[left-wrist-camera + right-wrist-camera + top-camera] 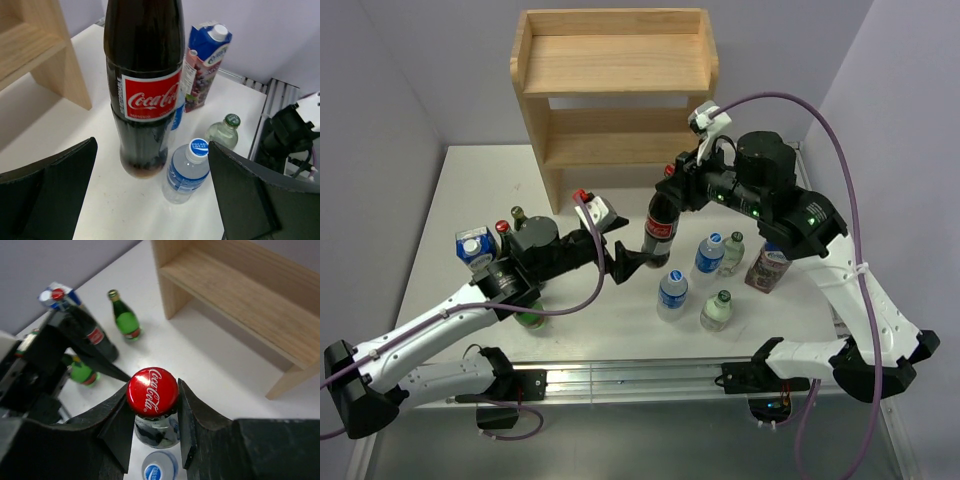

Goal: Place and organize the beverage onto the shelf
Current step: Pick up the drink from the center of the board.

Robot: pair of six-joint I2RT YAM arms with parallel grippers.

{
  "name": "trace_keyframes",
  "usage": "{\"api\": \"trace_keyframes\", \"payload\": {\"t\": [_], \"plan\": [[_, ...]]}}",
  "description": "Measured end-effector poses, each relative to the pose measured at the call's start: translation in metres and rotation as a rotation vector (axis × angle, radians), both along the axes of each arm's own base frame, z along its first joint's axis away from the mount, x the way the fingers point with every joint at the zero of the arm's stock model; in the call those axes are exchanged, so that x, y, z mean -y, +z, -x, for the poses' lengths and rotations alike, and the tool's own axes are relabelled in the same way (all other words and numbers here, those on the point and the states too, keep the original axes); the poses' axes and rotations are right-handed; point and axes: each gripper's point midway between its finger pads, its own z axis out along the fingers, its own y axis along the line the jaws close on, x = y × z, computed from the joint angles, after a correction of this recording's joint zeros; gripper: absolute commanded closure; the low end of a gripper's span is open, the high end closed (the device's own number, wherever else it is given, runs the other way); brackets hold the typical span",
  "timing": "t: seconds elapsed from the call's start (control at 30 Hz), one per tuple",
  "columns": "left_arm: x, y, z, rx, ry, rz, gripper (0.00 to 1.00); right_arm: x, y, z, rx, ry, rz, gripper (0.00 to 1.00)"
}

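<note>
My left gripper grabs the Coca-Cola bottle (660, 225) by its lower body next, below my right gripper's neck hold, to shelve the bottle upright.
The light wood shelf (615, 95) stands at the back of the table; it also shows in the left wrist view (30, 47) and the right wrist view (240, 290). A tall dark Coca-Cola bottle (660, 225) leans a little in front of it. My right gripper (677, 180) is shut on the bottle's neck just under the red cap (152, 390). My left gripper (625, 262) is open, its fingers (60, 175) wide apart and still short of the bottle, which is ahead of the fingertips. The bottle's base hangs well clear of the table.
Two Pocari Sweat bottles (672, 290) (710, 252), two clear green-capped bottles (718, 310) (732, 250) and a purple juice carton (767, 265) stand right of centre. At the left are a blue carton (472, 247), a small cola bottle (502, 228) and green bottles (520, 215).
</note>
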Motion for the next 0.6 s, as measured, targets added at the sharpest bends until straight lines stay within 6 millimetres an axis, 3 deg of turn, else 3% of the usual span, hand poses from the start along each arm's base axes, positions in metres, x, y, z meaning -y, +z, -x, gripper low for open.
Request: {"api": "trace_keyframes", "payload": {"t": [0.27,0.6], "plan": [[0.010,0.001,0.017,0.010,-0.097,0.007,0.01,-0.023,0.006,0.043,-0.015,0.218,-0.029,1.00],[0.014,-0.003,0.036,-0.010,-0.149,-0.010,0.04,-0.043,0.008,0.079,0.016,0.384,0.000,1.00]]}}
